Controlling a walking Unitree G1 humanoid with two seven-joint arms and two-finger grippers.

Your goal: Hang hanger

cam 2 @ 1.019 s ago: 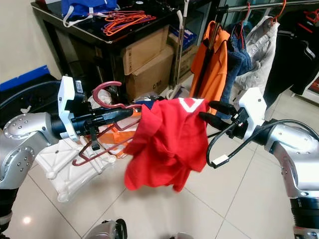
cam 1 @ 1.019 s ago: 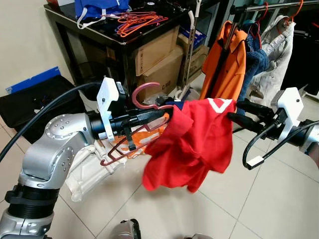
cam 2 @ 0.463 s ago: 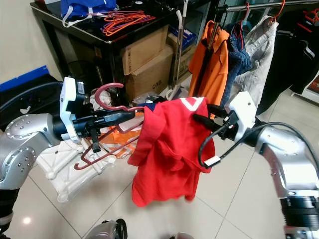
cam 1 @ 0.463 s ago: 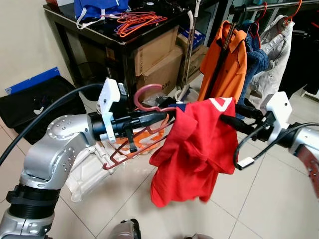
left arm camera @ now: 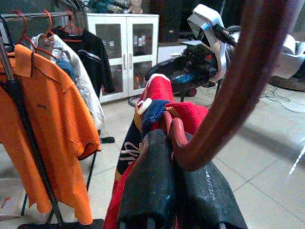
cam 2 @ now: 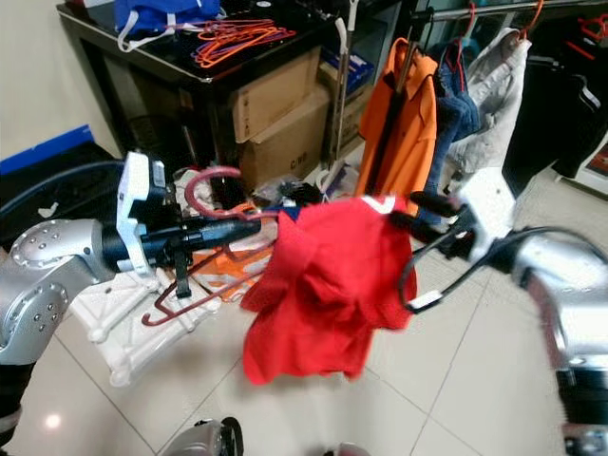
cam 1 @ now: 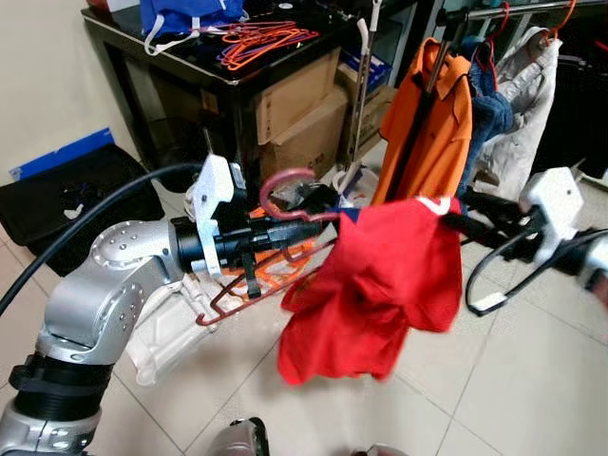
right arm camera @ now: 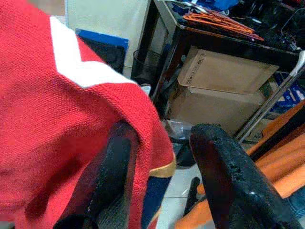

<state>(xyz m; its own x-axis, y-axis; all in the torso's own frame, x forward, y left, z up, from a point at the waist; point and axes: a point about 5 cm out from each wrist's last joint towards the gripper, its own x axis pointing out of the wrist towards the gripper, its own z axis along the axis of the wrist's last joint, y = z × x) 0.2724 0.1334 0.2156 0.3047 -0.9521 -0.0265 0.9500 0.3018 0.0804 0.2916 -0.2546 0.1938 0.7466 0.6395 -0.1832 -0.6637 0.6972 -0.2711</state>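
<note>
The red shirt needs to go onto the shirt's hanger (cam 1: pixel 214 306), so my right gripper will grab the shirt by its collar edge (cam 1: pixel 439 211) next.
My left gripper (cam 1: pixel 318 223) is shut on a dark red hanger (cam 1: pixel 283 180) just below its hook; the hanger's frame hangs down beside my forearm. A red shirt (cam 1: pixel 375 285) with a white and navy collar drapes from the hanger's far end. In the left wrist view the fingers (left arm camera: pixel 152 181) pinch the hanger's neck. My right gripper (cam 1: pixel 454 214) is at the shirt's right shoulder. Its fingers stand apart, with the shirt's edge (right arm camera: pixel 71 109) lying over one finger (right arm camera: pixel 112 176).
A clothes rail (cam 1: pixel 513 11) at the far right carries an orange shirt (cam 1: pixel 427 133), jeans and a pale jacket. A black table (cam 1: pixel 142 43) with orange hangers (cam 1: pixel 266 38) stands behind, with cardboard boxes (cam 1: pixel 294 95) under it. A white plastic piece (cam 1: pixel 171 323) lies on the tiled floor.
My right gripper has shifted left and then back right to about where it was, and the shirt's lower part still hangs down. The left gripper keeps the hanger nearly still.
</note>
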